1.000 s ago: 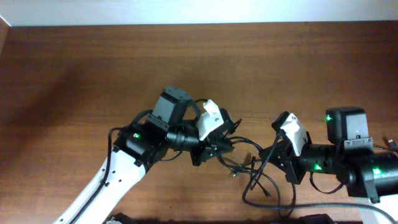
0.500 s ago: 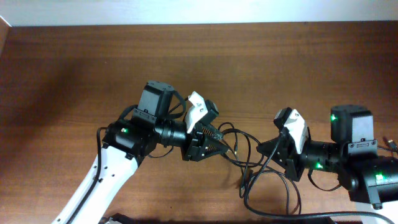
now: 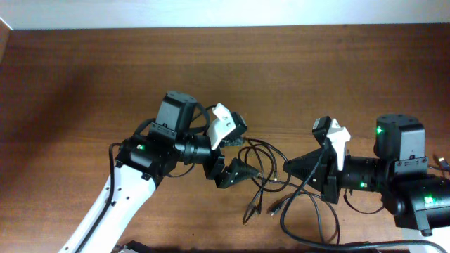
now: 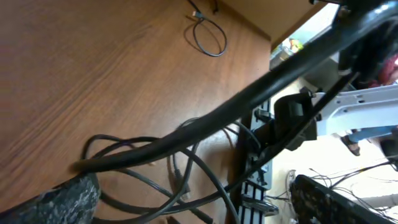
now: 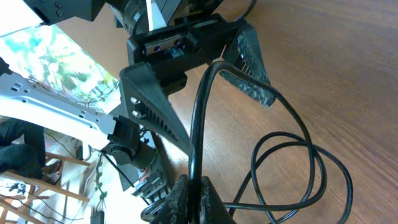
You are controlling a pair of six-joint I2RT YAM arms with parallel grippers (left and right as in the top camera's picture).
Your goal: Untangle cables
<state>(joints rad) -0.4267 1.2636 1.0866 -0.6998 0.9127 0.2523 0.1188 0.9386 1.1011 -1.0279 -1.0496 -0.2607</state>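
Observation:
My left gripper is to grab the thick black cable's part beyond my right gripper's fingers next, so both grippers can untangle the loops of that cable.
Thin black cables (image 3: 266,184) lie in tangled loops on the wooden table between my two grippers, and two plug ends (image 3: 251,209) rest toward the front. My left gripper (image 3: 242,157) is open, its mottled fingers (image 4: 59,200) spread wide. A thick black cable (image 4: 249,99) runs slantwise across the gap between them, unclamped. My right gripper (image 5: 193,194) is shut on that same black cable (image 5: 198,130), which rises from its tips to the left gripper's finger (image 5: 250,79). In the overhead view the right gripper (image 3: 290,167) points left at the tangle.
A separate small cable loop (image 4: 209,36) lies farther off on the table in the left wrist view. More cable trails along the front edge (image 3: 330,235) under the right arm. Both arm bodies crowd the front half of the table (image 3: 105,77).
My left gripper has opened wide and let go of the cable. The loops have sagged onto the table and the plug ends have slid toward the front. My right gripper stays shut.

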